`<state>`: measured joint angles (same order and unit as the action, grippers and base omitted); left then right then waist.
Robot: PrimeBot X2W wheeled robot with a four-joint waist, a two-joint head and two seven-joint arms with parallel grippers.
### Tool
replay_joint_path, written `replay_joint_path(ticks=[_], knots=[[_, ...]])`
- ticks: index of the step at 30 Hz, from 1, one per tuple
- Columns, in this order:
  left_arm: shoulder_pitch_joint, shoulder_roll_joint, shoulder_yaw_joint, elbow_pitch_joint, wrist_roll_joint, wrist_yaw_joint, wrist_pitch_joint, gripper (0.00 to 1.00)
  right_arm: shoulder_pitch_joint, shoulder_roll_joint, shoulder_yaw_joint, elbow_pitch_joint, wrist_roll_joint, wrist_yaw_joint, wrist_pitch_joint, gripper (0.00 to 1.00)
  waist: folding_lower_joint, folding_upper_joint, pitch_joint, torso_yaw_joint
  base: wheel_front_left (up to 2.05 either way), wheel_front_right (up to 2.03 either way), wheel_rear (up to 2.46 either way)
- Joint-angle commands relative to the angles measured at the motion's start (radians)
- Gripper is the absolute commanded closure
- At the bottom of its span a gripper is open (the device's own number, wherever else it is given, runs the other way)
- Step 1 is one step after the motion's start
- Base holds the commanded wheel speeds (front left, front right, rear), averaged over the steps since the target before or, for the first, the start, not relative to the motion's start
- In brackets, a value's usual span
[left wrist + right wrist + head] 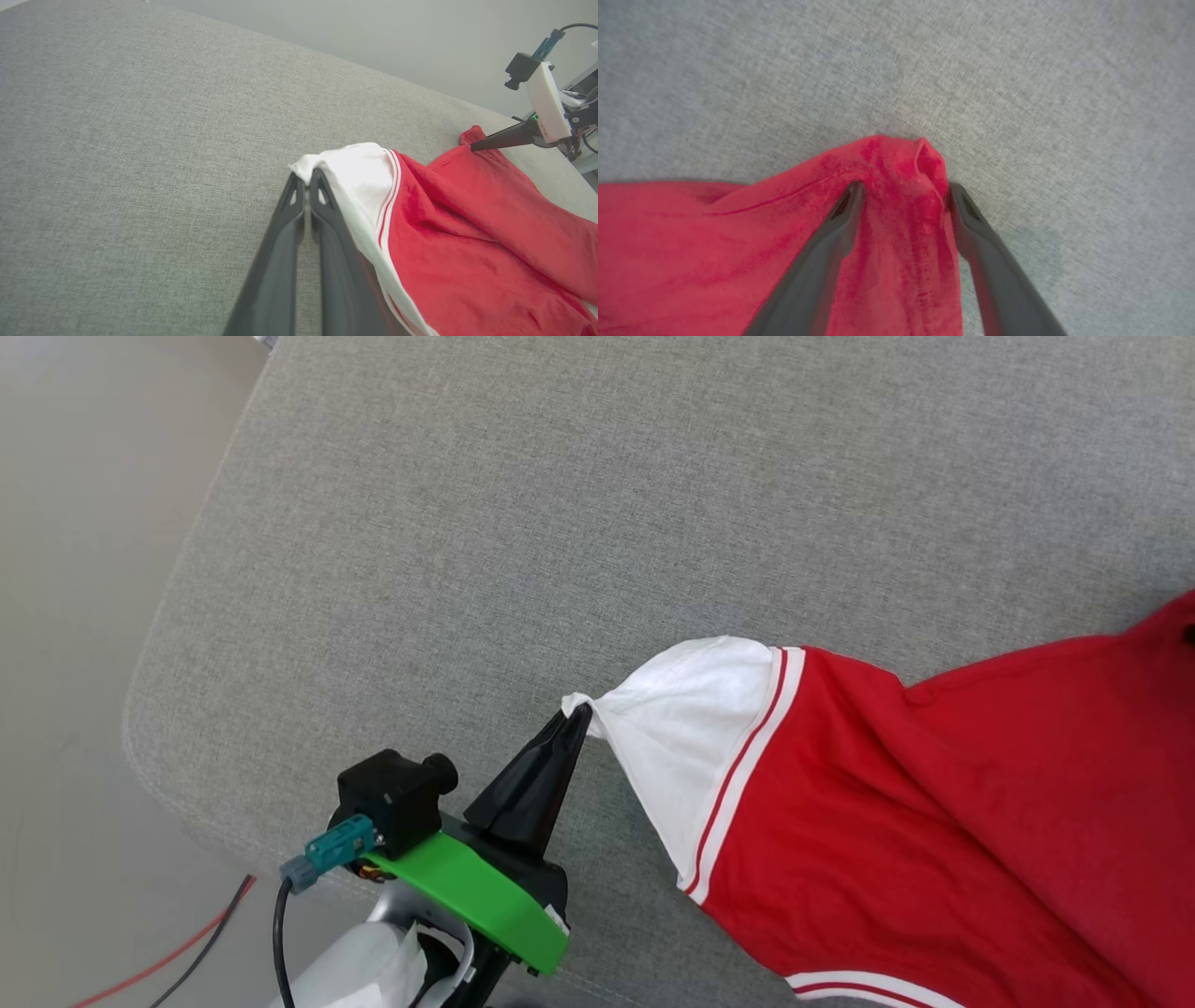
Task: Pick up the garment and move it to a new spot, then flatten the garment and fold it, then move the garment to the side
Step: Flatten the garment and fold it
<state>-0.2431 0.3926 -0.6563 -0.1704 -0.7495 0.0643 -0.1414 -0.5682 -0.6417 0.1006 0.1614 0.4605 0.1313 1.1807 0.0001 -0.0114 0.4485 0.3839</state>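
Observation:
The red shirt needs to be folded, so my right gripper will grab it by its hem corner point(908, 168) next.
The garment point(934, 821) is a red shirt with a white sleeve point(691, 719) edged in red-and-white trim, lying plain side up on a grey cushioned surface point(560, 523). My left gripper point(581, 714) is shut on the very tip of that white sleeve, which is pulled out to a point; the left wrist view shows the same pinch point(306, 179). My right gripper point(904, 187) stands open, its two fingers astride a raised ridge of red cloth point(896, 163) at the garment's far end. In the left wrist view a dark right fingertip point(473, 148) touches that red corner.
The cushion's rounded edge point(140, 709) runs down the left, with pale floor point(75, 616) beyond it. Red and black cables point(187, 943) lie on the floor at lower left. Bare grey fabric stretches above and to the left of the garment.

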Motion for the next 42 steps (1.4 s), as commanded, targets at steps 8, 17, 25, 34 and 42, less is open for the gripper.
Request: replay_joint_path(ticks=[8, 17, 25, 34, 42], knots=[[-0.017, 0.002, 0.009, 0.018, -0.009, 0.000, -0.014, 1.00, 0.018, 0.050, -0.004, 0.076, 0.017, -0.001, -0.099, 1.00, -0.0001, 0.0114, -0.037, -0.023, 0.00, 0.00, 0.00], [-0.004, 0.049, 0.026, -0.004, 0.011, 0.031, -0.002, 1.00, -0.004, 0.078, -0.019, 0.126, 0.052, -0.001, -0.327, 1.00, -0.0001, 0.0114, -0.169, -0.099, 0.00, 0.00, 0.00], [0.005, 0.098, 0.060, -0.074, 0.013, 0.075, 0.030, 1.00, -0.017, 0.050, 0.010, 0.123, 0.125, -0.001, -0.476, 1.00, -0.0001, 0.0114, -0.290, -0.185, 0.00, 0.00, 0.00], [0.000, 0.141, 0.136, -0.155, 0.009, 0.140, 0.039, 1.00, -0.019, 0.026, 0.010, 0.003, 0.161, -0.001, -0.558, 1.00, -0.0001, 0.0114, -0.386, -0.292, 0.00, 0.00, 0.00], [-0.060, 0.179, 0.236, -0.251, 0.019, 0.206, 0.047, 1.00, -0.028, 0.023, -0.018, -0.142, 0.150, -0.001, -0.606, 1.00, -0.0001, 0.0114, -0.399, -0.383, 0.00, 0.00, 0.00]])
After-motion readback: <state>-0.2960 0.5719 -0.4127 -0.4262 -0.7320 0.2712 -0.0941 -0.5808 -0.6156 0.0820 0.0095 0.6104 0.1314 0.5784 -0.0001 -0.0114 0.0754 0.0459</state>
